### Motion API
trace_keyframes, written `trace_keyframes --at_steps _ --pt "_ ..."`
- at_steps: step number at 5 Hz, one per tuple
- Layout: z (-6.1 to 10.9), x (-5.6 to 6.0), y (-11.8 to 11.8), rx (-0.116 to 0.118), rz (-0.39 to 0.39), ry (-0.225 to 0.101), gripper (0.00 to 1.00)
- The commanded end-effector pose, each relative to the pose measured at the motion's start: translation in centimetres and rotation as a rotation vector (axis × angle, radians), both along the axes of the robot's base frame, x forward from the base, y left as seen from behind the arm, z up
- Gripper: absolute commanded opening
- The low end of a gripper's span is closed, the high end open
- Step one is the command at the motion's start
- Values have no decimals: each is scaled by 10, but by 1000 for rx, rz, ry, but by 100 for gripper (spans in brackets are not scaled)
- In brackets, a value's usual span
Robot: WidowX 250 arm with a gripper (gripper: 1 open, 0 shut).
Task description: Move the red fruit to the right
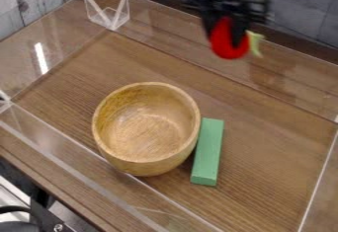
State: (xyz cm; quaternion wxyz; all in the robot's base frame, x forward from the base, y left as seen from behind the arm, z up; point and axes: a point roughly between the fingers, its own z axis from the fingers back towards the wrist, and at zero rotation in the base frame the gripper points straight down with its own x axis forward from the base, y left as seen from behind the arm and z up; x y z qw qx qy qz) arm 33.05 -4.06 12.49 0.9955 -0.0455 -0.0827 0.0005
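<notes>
My gripper keeps hold of the red fruit [228, 39] for now, since the fruit's lower edge is above the wooden table and it's too early to let go. It should first move about 8 cm across to the right and lower about 7 cm, until that edge reaches the table.
The red fruit [228, 39] hangs in the air over the back right part of the wooden table, a bit of green leaf showing at its right side. My gripper [230, 24] comes down from the top edge of the view and is shut on the fruit from above. Its black fingers [219, 11] cover the fruit's upper part. The fruit is clear of the table surface and well behind and to the right of the wooden bowl.
A wooden bowl [145, 127] stands at the table's middle front. A flat green block [208, 151] lies just right of it. Clear plastic walls [106, 11] ring the wooden table [278, 117], with a low front wall near the camera.
</notes>
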Motion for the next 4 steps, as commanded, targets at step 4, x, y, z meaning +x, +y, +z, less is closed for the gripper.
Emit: trace_keyframes --at_steps 4 --pt "-40 6 -80 13 -26 -27 0"
